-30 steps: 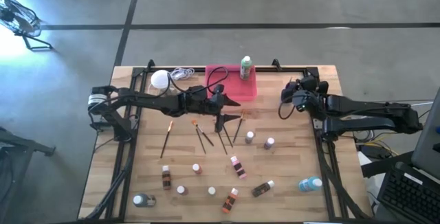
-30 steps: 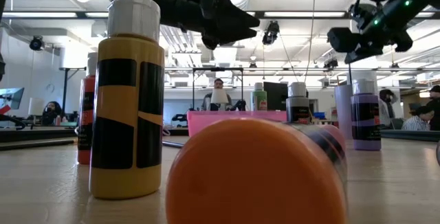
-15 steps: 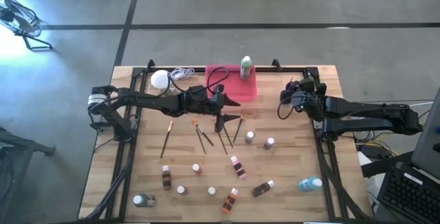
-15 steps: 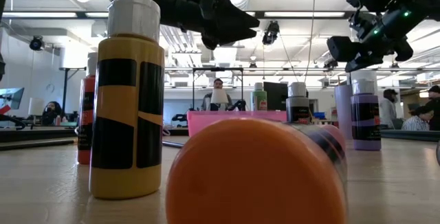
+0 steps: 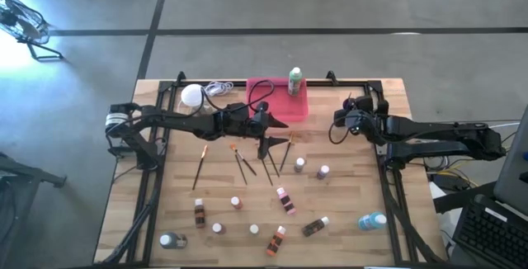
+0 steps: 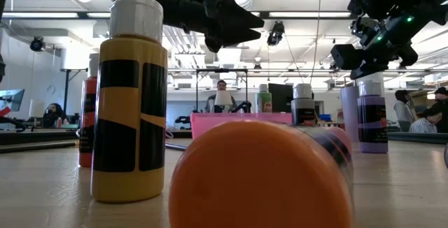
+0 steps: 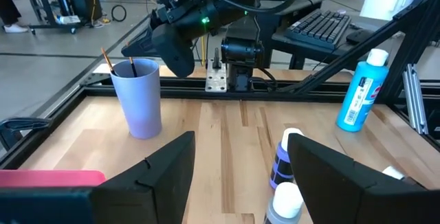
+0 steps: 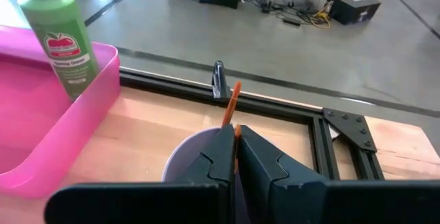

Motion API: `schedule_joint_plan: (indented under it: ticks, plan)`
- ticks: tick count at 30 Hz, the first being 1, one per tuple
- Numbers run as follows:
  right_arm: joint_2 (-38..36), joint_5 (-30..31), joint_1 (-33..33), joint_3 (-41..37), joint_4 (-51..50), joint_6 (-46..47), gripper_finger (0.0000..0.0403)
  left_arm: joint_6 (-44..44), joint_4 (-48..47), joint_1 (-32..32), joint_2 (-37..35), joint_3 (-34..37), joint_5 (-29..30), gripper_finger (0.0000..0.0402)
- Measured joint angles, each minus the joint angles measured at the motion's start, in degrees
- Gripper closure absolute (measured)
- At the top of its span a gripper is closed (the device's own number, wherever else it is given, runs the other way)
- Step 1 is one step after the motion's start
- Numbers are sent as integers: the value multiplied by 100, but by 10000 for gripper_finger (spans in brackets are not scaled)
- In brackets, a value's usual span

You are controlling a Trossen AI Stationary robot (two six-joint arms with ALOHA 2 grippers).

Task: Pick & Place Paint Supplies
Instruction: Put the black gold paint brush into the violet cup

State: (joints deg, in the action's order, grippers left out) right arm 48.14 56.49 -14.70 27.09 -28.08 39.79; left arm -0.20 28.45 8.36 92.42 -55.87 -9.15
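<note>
My right gripper opens now: its fingers, holding the orange end (image 8: 231, 104), reach the lavender cup's rim (image 8: 192, 139), so the paintbrush would drop inside.
My right gripper (image 8: 234, 138) is shut on a thin paintbrush with an orange end, just above a lavender cup (image 7: 141, 97) near the table's far right. In the left wrist view brush ends stick out of that cup. My left gripper (image 5: 276, 133) hangs open over the table's middle with nothing between its fingers. Several more brushes (image 5: 243, 162) lie flat on the wood below it. Several small white-capped bottles (image 5: 285, 199) stand or lie toward the near edge. A blue bottle (image 5: 371, 220) stands at the near right. A green bottle (image 8: 58, 45) stands upright in the pink tray (image 8: 41, 135). My right gripper pinches the brush's shaft between its two fingers, slanting down from the table's right side. The orange end (image 8: 232, 100) sticks out past the fingertips over the cup's mouth. The rest of the brush is hidden by the fingers, so how far it reaches into the cup does not show.
A white globe lamp (image 5: 192, 95) with its cord lies at the far left. A black metal frame (image 8: 275, 90) runs along the table's far edge and sides. In the low view a yellow bottle (image 6: 129, 105) stands close to the camera, and so does the base of an orange bottle lying on its side.
My right gripper has sunk a little toward the cup and drifted toward the table's left, still shut on the brush.
</note>
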Motion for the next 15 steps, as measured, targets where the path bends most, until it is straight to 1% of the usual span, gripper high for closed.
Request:
schedule_joint_plan:
  ticks: [4, 10, 15]
  plan:
    - [-7, 2, 0, 0, 0, 0, 368, -78, -5, 0, 0, 1, 0, 163]
    - [-8, 5, 2, 0, 1, -28, 307, -77, -35, 0, 0, 1, 0, 163]
    - [-82, 37, 2, 184, -20, -524, 262, -77, -42, 0, 0, 1, 0, 163]
